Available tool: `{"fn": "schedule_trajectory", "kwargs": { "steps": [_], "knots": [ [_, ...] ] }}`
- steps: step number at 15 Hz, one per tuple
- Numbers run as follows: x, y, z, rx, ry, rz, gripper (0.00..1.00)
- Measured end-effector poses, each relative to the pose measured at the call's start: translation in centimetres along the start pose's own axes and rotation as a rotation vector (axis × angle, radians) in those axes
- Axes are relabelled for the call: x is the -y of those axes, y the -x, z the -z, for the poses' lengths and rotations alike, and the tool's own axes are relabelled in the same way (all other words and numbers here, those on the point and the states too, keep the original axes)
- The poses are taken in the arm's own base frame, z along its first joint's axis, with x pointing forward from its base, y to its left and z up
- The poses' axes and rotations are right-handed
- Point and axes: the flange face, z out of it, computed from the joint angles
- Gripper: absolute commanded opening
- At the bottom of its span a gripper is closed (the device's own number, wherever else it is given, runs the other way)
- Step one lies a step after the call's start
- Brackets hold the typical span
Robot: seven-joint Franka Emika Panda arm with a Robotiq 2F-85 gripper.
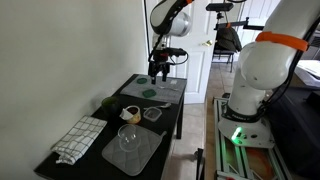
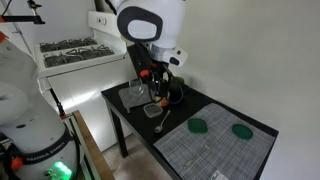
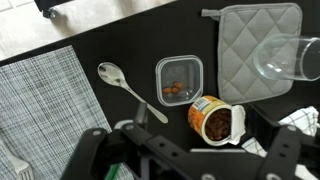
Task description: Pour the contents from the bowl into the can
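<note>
I will pour into the can [image 3: 213, 121], so next I will grab the clear squarish bowl by the side of its rim nearest the spoon.
The can [image 3: 213, 121] is a short tan-orange cylinder with its pale lid peeled back and brown pieces inside; it stands on the black table [image 3: 110, 35] and also shows in an exterior view [image 1: 130, 112]. The clear drinking glass sits on a grey mat [image 3: 250, 45], to the right of the can; it shows in an exterior view too [image 1: 130, 138]. My gripper [image 3: 190, 165] is open and empty, well above the table near the can; it shows in both exterior views [image 1: 158, 72] [image 2: 155, 95].
A small clear squarish container [image 3: 178, 79] with a few brown pieces lies next to the can, and a metal spoon [image 3: 128, 86] lies left of it. A striped placemat [image 3: 45, 100] holds green items [image 2: 200, 127]. A checkered towel [image 1: 80, 140] lies near the wall.
</note>
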Motion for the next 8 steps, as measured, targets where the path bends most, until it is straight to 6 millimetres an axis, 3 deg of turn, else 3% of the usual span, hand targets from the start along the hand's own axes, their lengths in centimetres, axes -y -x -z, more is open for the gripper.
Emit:
{"fn": "schedule_trajectory", "kwargs": {
  "steps": [3,8],
  "knots": [
    [-0.8,-0.2,-3.8,0.031,0.014,-0.040,1.00],
    [-0.9,-0.4,-4.4,0.042,0.019,-0.047,1.00]
  ]
}}
